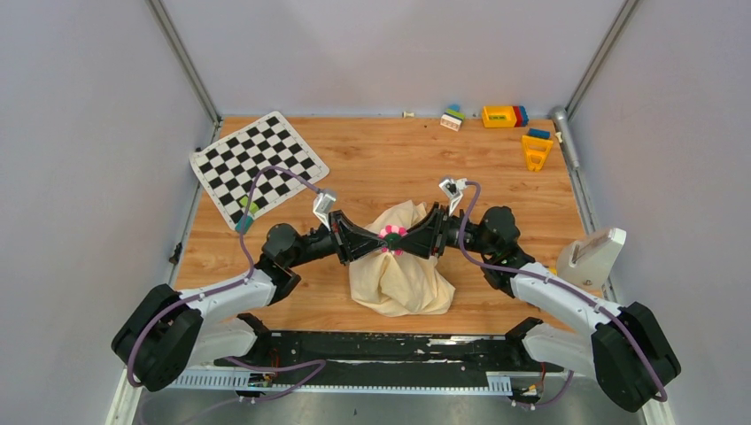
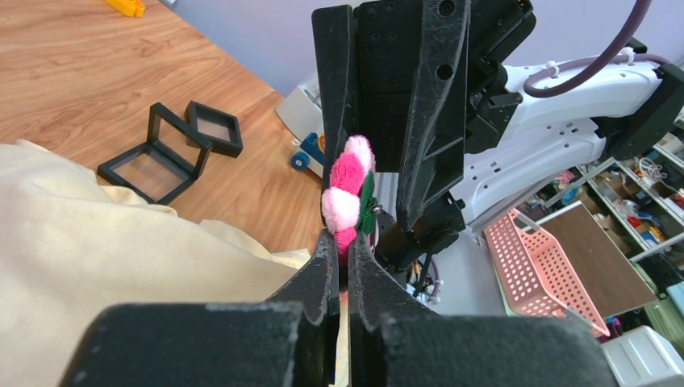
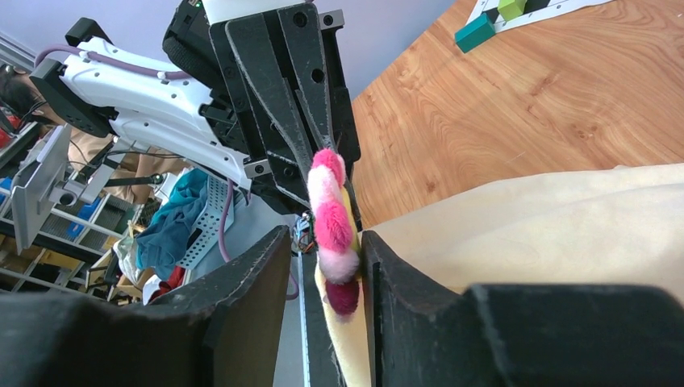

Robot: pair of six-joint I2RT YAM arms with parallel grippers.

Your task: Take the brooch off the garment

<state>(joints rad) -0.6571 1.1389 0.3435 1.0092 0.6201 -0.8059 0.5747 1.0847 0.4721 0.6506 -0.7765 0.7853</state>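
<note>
The brooch (image 1: 390, 239) stands on edge between the open fingers of my right gripper. My right gripper should close. Closing now would hold the brooch.
The brooch (image 1: 390, 239), a small flower with pink and magenta petals, stands on edge at the top of the crumpled cream garment (image 1: 398, 279) in the middle of the table. My left gripper (image 1: 375, 242) reaches in from the left. In the left wrist view it (image 2: 343, 242) is shut on the lower petals of the brooch (image 2: 345, 189), with the garment (image 2: 97, 258) to its left. My right gripper (image 1: 406, 241) faces it from the right. In the right wrist view it (image 3: 324, 239) is open around the brooch (image 3: 331, 214), which lies with a fold of garment (image 3: 548, 226) against one finger.
A checkerboard mat (image 1: 259, 164) lies at the back left. Toy blocks (image 1: 505, 116) and an orange piece (image 1: 537, 149) sit at the back right. A white device (image 1: 592, 255) stands at the right edge. Two black square frames (image 2: 173, 149) lie beyond the cloth.
</note>
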